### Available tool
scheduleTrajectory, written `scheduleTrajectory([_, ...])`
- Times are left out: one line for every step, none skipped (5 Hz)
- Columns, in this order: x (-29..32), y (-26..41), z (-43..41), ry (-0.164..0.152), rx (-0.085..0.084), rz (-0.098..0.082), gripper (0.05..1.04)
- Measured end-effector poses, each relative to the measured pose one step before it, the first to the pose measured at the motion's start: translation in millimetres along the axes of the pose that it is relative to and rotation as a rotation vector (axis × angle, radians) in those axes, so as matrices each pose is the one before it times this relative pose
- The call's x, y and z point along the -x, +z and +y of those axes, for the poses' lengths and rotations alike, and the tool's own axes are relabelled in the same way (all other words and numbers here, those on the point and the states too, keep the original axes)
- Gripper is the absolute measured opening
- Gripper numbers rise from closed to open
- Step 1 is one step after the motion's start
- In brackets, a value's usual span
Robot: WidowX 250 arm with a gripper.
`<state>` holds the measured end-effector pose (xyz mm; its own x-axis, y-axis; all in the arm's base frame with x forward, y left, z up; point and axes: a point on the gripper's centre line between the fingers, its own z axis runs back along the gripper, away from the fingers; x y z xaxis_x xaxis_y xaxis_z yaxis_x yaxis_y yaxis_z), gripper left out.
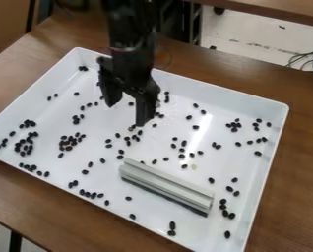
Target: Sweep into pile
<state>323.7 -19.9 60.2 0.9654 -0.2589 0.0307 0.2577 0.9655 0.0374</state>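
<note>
My gripper takes hold of the pale grey sweeper by its long bar-shaped body next, to sweep the dark beans into a pile.
The black gripper hangs over the upper middle of the white tray, its two fingers spread apart with nothing between them. Dark beans lie scattered over the tray floor, with a loose cluster at the left and another cluster by the left wall. A grey-white bar-shaped sweeper lies slantwise on the tray in the lower middle, below and to the right of the gripper, not touching it. Some beans behind the arm are hidden.
The tray's raised walls surround the work area on a brown wooden table. Beyond the table at the upper right are a light floor and dark cables.
</note>
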Motion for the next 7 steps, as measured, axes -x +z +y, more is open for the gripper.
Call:
scheduleTrajectory([15.02,13.81,-11.81,-0.2041,-0.0067,0.0083,0.999])
scheduleTrajectory([12.90,-1.61,-34.67,-0.2518,-0.0401,-0.0164,0.999])
scheduleTrajectory([-5.65,-6.75,-24.53,-0.2188,0.0057,-0.0341,0.999])
scheduleTrajectory([-18.96,-1.43,-15.39,-0.2464,-0.0279,-0.0360,0.999])
scheduleTrajectory([-9.25,-14.41,-3.79,-0.1168,0.0151,-0.0324,0.999])
scheduleTrajectory([3.10,-18.04,-5.33,-0.0296,0.0425,0.0467,0.999])
scheduleTrajectory([-2.20,-8.55,-4.80,-0.0224,0.0045,0.0366,0.999])
